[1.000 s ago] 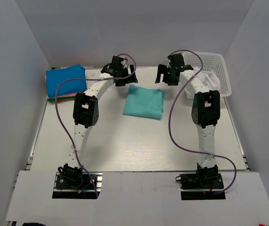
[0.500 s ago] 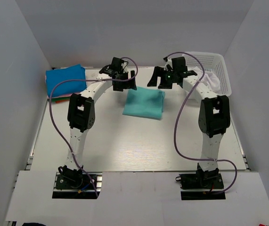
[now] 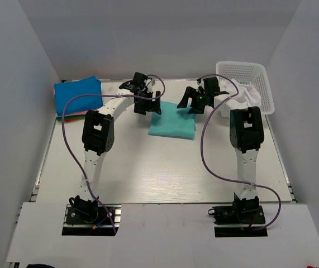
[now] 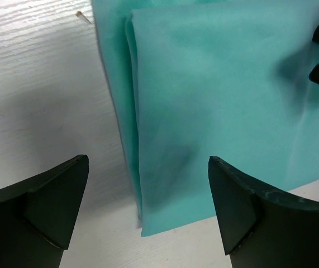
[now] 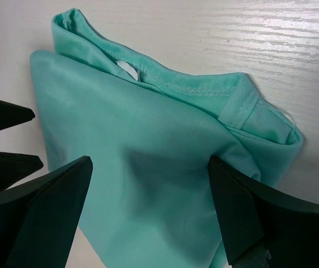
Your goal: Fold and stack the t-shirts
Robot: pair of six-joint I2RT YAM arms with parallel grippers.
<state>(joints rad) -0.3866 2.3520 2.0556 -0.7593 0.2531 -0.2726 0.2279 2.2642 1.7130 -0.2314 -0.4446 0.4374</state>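
I need to pinch the teal-green t-shirt's layered side edge nearest the stack (image 3: 151, 122) (image 4: 135, 139) with my left gripper next. Then I can lay the shirt there still folded.
A folded teal-green t-shirt (image 3: 173, 121) lies flat at the table's back middle. It fills the left wrist view (image 4: 215, 106) and the right wrist view (image 5: 148, 167), where its collar shows at the top. My left gripper (image 3: 150, 106) is open over the shirt's back left corner, empty. My right gripper (image 3: 191, 105) is open over its back right corner, empty. A bright blue t-shirt (image 3: 78, 95) tops a folded stack at the back left, with red-pink and green edges under it. A white t-shirt (image 3: 248, 92) lies in the basket.
A white plastic mesh basket (image 3: 257, 78) stands at the back right corner. White walls close in the table on the left, back and right. The left gripper's fingers (image 5: 3, 162) show at the left edge of the right wrist view.
Both grippers have come down and toward the front from above the table's back onto the teal-green shirt's back corners. The shirt has shifted slightly to the right.
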